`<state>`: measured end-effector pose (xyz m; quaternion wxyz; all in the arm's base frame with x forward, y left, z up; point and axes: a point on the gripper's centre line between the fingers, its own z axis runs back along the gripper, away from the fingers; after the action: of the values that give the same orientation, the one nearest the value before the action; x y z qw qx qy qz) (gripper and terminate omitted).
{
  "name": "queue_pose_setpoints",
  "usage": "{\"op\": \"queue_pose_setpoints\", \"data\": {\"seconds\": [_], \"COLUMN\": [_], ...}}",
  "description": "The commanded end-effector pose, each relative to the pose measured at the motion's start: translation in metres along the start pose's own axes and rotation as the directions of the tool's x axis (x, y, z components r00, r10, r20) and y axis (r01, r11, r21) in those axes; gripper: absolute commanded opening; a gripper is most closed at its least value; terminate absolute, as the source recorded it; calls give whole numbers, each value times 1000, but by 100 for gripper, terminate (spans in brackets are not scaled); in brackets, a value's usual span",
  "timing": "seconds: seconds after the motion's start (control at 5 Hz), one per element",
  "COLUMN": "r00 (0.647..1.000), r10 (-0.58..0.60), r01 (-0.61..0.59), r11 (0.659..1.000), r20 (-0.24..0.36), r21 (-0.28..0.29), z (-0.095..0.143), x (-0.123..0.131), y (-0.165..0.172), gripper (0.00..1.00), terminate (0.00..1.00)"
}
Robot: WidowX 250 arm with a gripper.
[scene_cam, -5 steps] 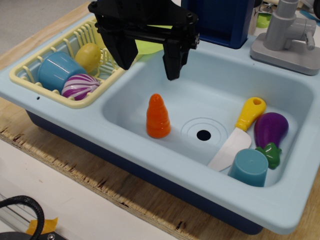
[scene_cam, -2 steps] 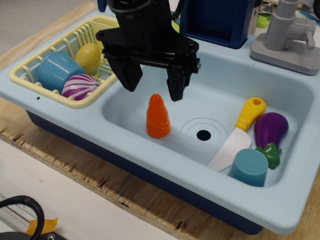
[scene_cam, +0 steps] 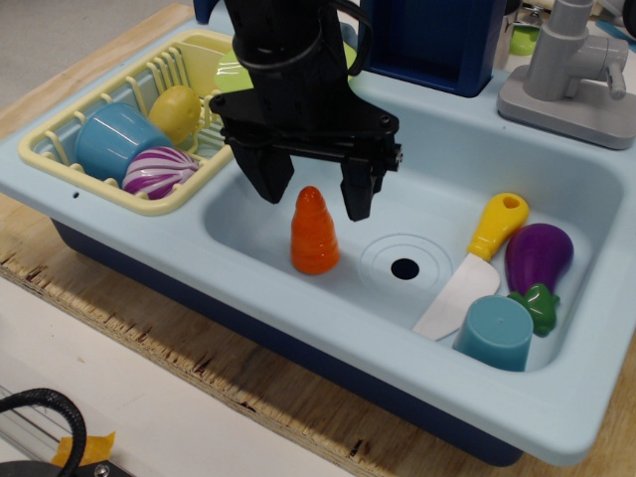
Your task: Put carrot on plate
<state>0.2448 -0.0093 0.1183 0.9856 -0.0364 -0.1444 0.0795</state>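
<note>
My gripper grabs the orange carrot by its narrow tip [scene_cam: 311, 202] next, to set it on the lime-green plate [scene_cam: 233, 74].
The orange ridged carrot [scene_cam: 315, 235] stands upright on the floor of the light blue sink [scene_cam: 556, 393], left of the drain. My black gripper [scene_cam: 316, 202] hangs open right over it, one fingertip on each side of the carrot's tip, not touching it. The lime-green plate [scene_cam: 233, 74] is only partly visible on the sink's back rim, beside the pale yellow dish rack, behind my arm.
The dish rack [scene_cam: 60, 129] at the left holds a blue cup [scene_cam: 111, 141], a yellow fruit [scene_cam: 175, 111] and a purple-striped toy [scene_cam: 156, 171]. In the sink's right end lie a yellow-handled knife [scene_cam: 477, 260], a purple eggplant [scene_cam: 537, 260] and a blue cup [scene_cam: 495, 332]. A grey faucet [scene_cam: 571, 72] stands at the back right.
My gripper has come down and slightly right, from above the sink's back rim to straddling the carrot's tip. It stays open. The carrot has not moved.
</note>
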Motion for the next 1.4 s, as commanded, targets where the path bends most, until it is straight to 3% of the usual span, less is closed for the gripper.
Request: {"op": "queue_pose_setpoints", "data": {"seconds": [0.0, 0.2, 0.4, 0.8, 1.2], "r00": [1000, 1000, 1000, 999, 997], "r10": [7, 1, 20, 39, 27], "r01": [-7, -1, -20, -39, -35], "r11": [1000, 1000, 1000, 999, 994], "r20": [7, -5, 5, 16, 78], "r21": [-9, -27, -12, 32, 99], "z": [-7, -18, -21, 4, 56], "x": [-1, 0, -1, -4, 11], "y": [4, 5, 4, -4, -11], "gripper": [100, 100, 0, 0, 0], "terminate": [0, 0, 0, 0, 0]}}
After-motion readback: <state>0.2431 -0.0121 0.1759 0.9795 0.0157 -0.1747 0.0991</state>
